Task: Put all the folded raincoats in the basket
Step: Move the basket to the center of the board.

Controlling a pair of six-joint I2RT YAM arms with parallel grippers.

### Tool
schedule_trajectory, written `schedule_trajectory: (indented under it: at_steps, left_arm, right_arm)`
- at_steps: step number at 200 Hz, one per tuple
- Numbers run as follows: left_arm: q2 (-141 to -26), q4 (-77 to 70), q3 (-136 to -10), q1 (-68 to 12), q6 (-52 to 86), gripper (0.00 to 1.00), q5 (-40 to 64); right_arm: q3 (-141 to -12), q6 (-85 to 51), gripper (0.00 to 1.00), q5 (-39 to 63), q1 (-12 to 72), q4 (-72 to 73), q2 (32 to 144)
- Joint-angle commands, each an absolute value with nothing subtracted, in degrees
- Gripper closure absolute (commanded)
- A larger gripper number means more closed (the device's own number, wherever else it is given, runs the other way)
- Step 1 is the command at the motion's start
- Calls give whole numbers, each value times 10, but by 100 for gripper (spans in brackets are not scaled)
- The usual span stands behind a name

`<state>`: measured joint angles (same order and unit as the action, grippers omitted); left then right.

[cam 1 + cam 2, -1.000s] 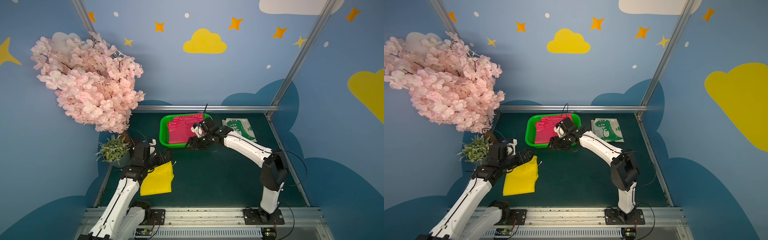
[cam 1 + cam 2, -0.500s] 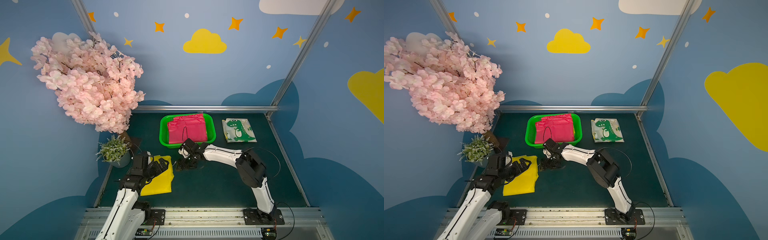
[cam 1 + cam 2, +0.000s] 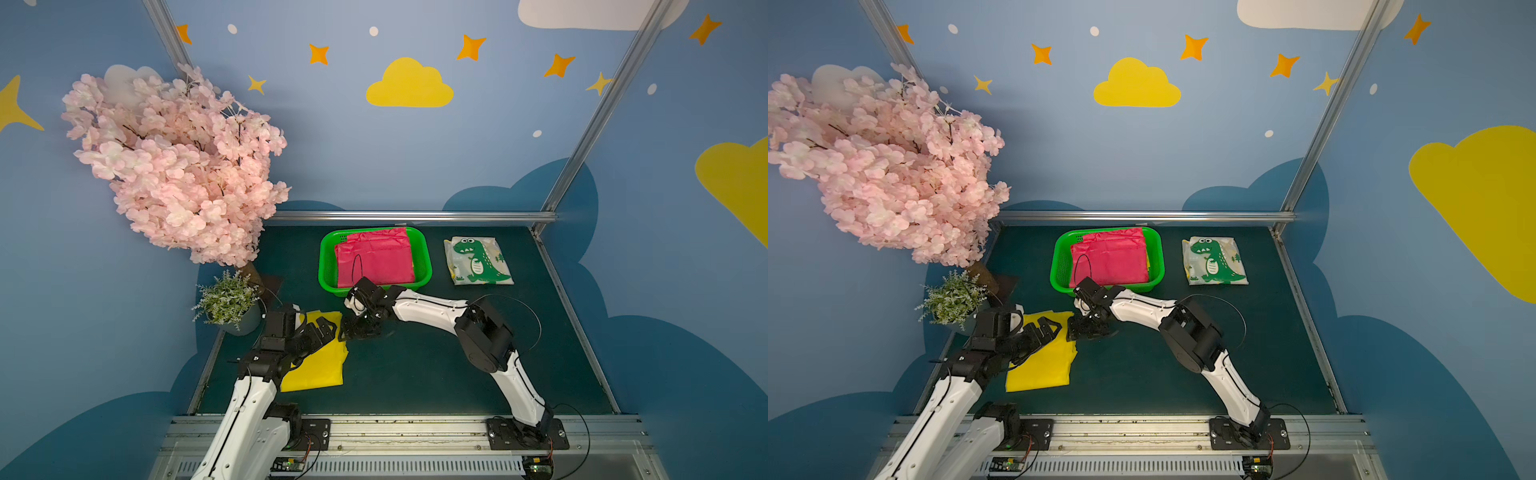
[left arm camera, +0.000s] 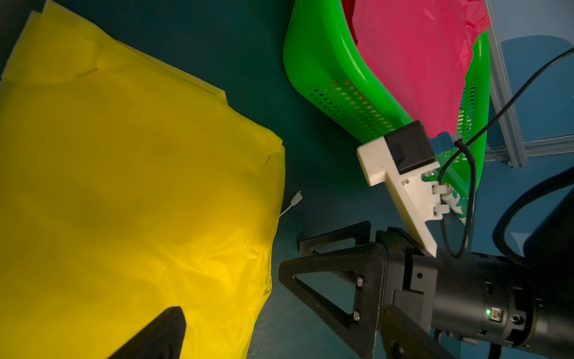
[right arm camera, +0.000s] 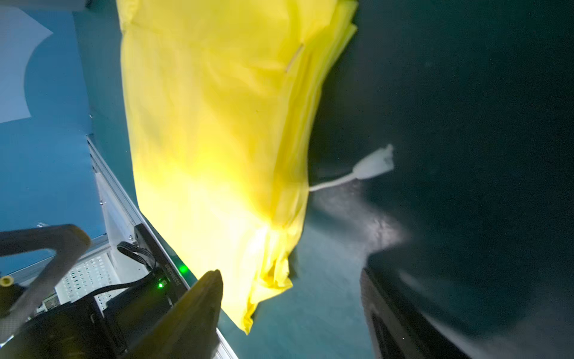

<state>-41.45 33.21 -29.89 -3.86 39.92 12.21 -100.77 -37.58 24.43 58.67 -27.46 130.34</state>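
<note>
The robot's right gripper will next slide the yellow folded raincoat before the basket (image 3: 326, 270), so it will pinch the raincoat's crumpled edge and leave the opposite edge free.
The yellow folded raincoat (image 3: 320, 370) (image 3: 1042, 370) lies flat on the table at the front left. The green basket (image 3: 326, 270) (image 3: 1059, 266) stands at the back middle and holds a pink folded raincoat (image 3: 374, 259) (image 3: 1108, 259). My left gripper (image 3: 321, 330) (image 3: 1047, 328) hovers open over the yellow raincoat's far part; one of its fingertips (image 4: 167, 329) shows above the yellow sheet. My right gripper (image 3: 357, 330) (image 3: 1084, 330) (image 5: 292, 304) is open at the raincoat's right edge, and the crumpled near part of that edge (image 5: 270, 279) lies between its fingers, unpinched.
A dinosaur-print folded raincoat (image 3: 478, 262) lies at the back right. A small potted plant (image 3: 226, 299) and a pink blossom tree (image 3: 178, 166) stand at the left edge. A white cord end (image 5: 372, 164) sticks out from the yellow raincoat's edge. The two grippers are close together.
My right arm has swung from over the basket forward and left to the yellow raincoat's corner. My left arm has pulled back and sits lower over the raincoat.
</note>
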Motion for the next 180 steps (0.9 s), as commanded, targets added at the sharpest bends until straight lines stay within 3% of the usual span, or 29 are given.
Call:
schedule_trajectory:
  at_steps: [1,53,83,106,147,180]
  left_arm:
    - [-407,345,-309,-37,394,0,128]
    - [-402,345,-306,-37,401,0,128]
    - [-401,343,-302,-36,404,0,146]
    - [-401,342,-301,-36,406,0,147]
    - [-403,340,-299,-36,405,0,150]
    - [-407,336,-297,-37,405,0,155]
  right_arm:
    - [-1036,-388,26,257,595,-276,1333]
    - [-1089,-403,30,271,598,-275,1371]
    - [-1116,-407,39,279,597,-276,1387]
    - [-1122,-407,55,283,596,-277,1389]
    - [-1096,-402,100,283,592,-273,1368]
    - [-1059,-396,100,282,587,-266,1338]
